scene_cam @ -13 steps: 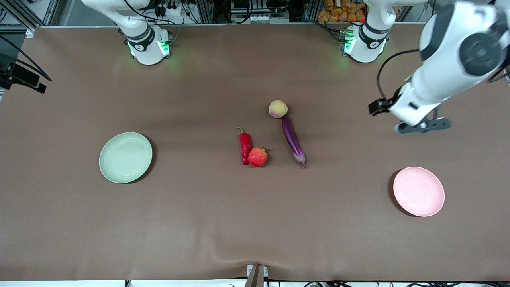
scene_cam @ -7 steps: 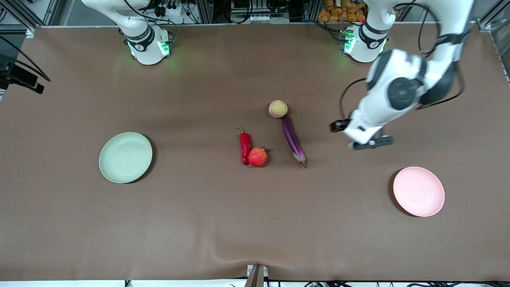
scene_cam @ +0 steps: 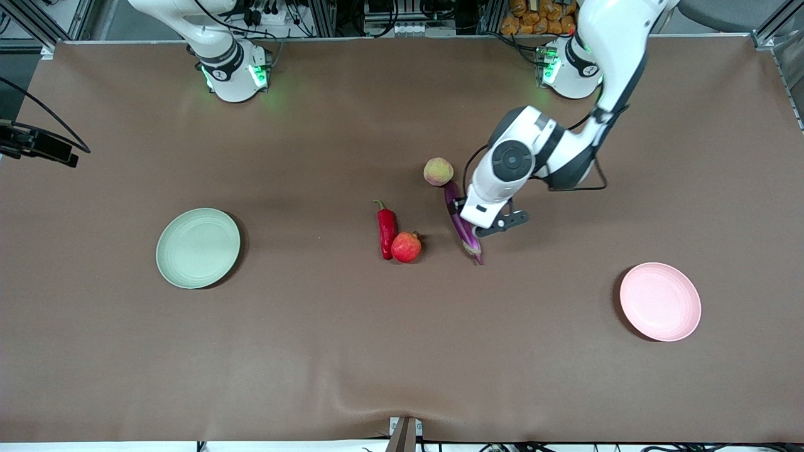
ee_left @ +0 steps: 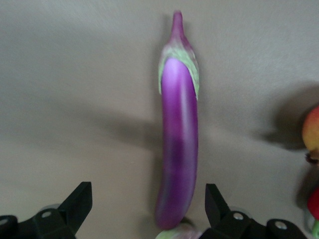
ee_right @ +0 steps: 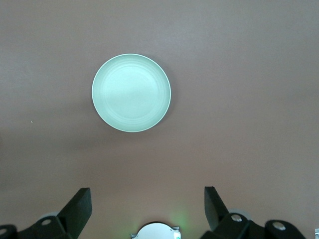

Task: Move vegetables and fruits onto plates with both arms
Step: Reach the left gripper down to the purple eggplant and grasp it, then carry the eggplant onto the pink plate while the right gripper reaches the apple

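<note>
My left gripper takes hold of the purple eggplant by its smooth body (scene_cam: 456, 215) next, to get it onto the pink plate (scene_cam: 660, 302).
The purple eggplant (scene_cam: 468, 241) lies mid-table, its blunt end touching the peach (scene_cam: 438, 171). The red chili (scene_cam: 385, 229) and the red apple-like fruit (scene_cam: 406, 247) lie together beside it, toward the right arm's end. My left gripper (scene_cam: 487, 225) hangs open over the eggplant. In the left wrist view the eggplant (ee_left: 178, 144) runs between the open fingers, nearer one of them, and my left gripper (ee_left: 148, 194) is empty. The pale green plate (scene_cam: 198, 248) and the pink plate (scene_cam: 660, 302) are empty. My right gripper (ee_right: 147, 196) is open, high above the table, with the green plate (ee_right: 131, 93) in its view.
My black right gripper juts in at the right arm's end of the table. A clamp (scene_cam: 405, 433) sits at the table's near edge. The brown mat is bare between the produce and each plate.
My left arm has swung in from the left arm's end of the table and come down over the eggplant. The produce and the plates have not moved, and the right arm has moved only a little.
</note>
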Controlling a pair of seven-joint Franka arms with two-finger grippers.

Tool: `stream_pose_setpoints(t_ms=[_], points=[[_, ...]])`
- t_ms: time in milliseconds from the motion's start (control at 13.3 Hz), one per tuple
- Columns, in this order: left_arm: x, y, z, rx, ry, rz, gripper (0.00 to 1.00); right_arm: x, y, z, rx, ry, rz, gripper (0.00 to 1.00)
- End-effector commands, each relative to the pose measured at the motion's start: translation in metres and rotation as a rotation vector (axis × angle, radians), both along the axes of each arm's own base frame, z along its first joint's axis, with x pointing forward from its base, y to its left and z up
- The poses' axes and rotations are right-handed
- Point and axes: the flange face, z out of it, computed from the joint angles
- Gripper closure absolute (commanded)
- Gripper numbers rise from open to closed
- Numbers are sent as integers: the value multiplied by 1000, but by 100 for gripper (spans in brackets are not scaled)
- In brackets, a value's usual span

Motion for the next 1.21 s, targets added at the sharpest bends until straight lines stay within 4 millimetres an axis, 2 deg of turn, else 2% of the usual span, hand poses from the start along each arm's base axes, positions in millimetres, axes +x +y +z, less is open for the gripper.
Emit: stream_pose_setpoints(t_ms=[0, 226, 377, 452, 527, 603, 678, 753, 904, 979, 1130], points=[[0, -14, -22, 1, -22, 100, 0, 2, -5, 0, -9, 7, -6, 0], [-5, -19, -45, 9, -25, 104, 1, 11, 10, -14, -24, 33, 26, 0], [-7, -18, -60, 40, -21, 120, 10, 11, 6, -23, -23, 62, 20, 0], [-1, -20, -62, 40, -27, 131, 18, 11, 4, -26, -20, 74, 16, 0], [-1, -21, -64, 40, -25, 134, 42, 12, 3, -29, -6, 76, 7, 0], [6, -19, -60, 34, -32, 140, 76, 16, 8, -34, 9, 77, 9, 0], [12, -15, -55, 31, -38, 142, 100, 17, 17, -37, 71, 76, 3, 0], [21, -8, -49, 37, -40, 149, 100, 23, 21, -50, 137, 94, -21, 0], [49, 34, -18, 67, -40, 127, 100, 31, 32, -72, 179, 136, -137, 0], [61, 59, 2, 88, -29, 108, 100, 32, 45, -73, 160, 146, -219, 0], [81, 113, 35, 109, -17, 82, 100, 39, 85, -80, 184, 161, -361, 0]])
